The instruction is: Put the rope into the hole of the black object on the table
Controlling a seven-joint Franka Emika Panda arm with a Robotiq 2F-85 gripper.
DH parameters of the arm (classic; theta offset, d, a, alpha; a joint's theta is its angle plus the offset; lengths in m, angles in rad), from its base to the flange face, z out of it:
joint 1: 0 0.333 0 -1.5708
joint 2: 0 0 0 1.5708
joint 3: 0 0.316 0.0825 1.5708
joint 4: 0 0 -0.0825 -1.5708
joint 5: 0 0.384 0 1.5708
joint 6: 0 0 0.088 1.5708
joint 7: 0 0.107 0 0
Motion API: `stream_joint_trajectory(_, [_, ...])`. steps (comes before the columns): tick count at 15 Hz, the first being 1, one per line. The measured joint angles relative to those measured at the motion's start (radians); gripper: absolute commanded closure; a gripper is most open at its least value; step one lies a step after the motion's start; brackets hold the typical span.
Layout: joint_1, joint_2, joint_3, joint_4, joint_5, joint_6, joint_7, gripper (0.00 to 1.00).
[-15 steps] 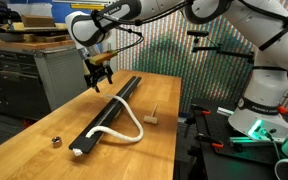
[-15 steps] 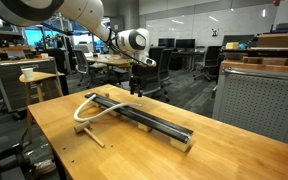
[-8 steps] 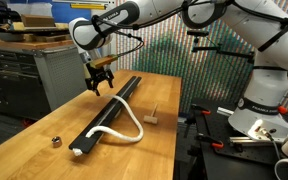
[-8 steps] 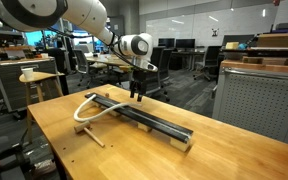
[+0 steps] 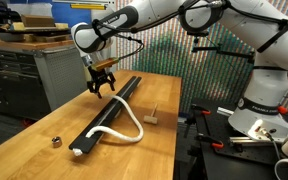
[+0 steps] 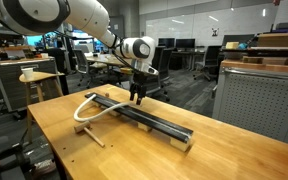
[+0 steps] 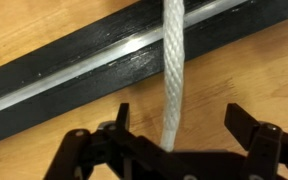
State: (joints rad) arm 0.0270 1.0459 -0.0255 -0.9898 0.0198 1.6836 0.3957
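The rope's end is between my open fingers with space on both sides. My gripper should close on the rope now, because it would hold the rope.
The long black bar [image 5: 112, 108] lies lengthwise on the table [image 5: 44, 130] in both exterior views. The white rope [image 5: 134, 122] lies partly along the bar and loops out onto the table beside it [image 6: 84, 108]. My gripper [image 5: 102, 86] hangs just above the table beside the bar, at the rope's end [image 6: 137, 95]. In the wrist view the rope [image 7: 172, 70] crosses the bar [image 7: 74, 70] and its silver groove [image 7: 94, 62], then runs between my fingers [image 7: 179, 128]. The fingers are wide apart and do not touch the rope.
A small tan wooden mallet [image 5: 154, 117] lies beside the rope loop. A tiny shiny metallic piece [image 5: 56, 141] sits left of the bar's near end. A grey metal cabinet [image 6: 259, 95] stands behind the table. My own base [image 5: 259, 110] stands off the table's edge.
My gripper has come down a little and closer to the black bar. The rope and the bar have not moved.
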Motion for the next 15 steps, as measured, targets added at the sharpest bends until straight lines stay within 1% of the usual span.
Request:
stream_joint_trajectory(1, [0.000,0.004,0.000,0.005,0.002,-0.007,0.000,0.31])
stream_joint_trajectory(4, [0.000,0.013,0.001,0.023,0.005,-0.025,-0.001,0.57])
stream_joint_trajectory(6, [0.000,0.019,0.002,0.035,0.005,-0.035,-0.002,0.73])
stream_joint_trajectory(8, [0.000,0.025,0.002,0.047,0.005,-0.046,-0.003,0.86])
stream_joint_trajectory(9, [0.000,0.027,0.002,0.051,0.006,-0.050,-0.003,0.95])
stream_joint_trajectory(11, [0.000,0.027,0.002,0.055,0.006,-0.053,-0.006,1.00])
stream_joint_trajectory(12, [0.001,0.027,0.002,0.058,0.006,-0.054,-0.009,1.00])
stream_joint_trajectory(13, [0.001,0.027,0.002,0.062,0.006,-0.057,-0.013,0.98])
stream_joint_trajectory(15, [0.003,0.027,0.003,0.074,0.006,-0.068,-0.013,0.98])
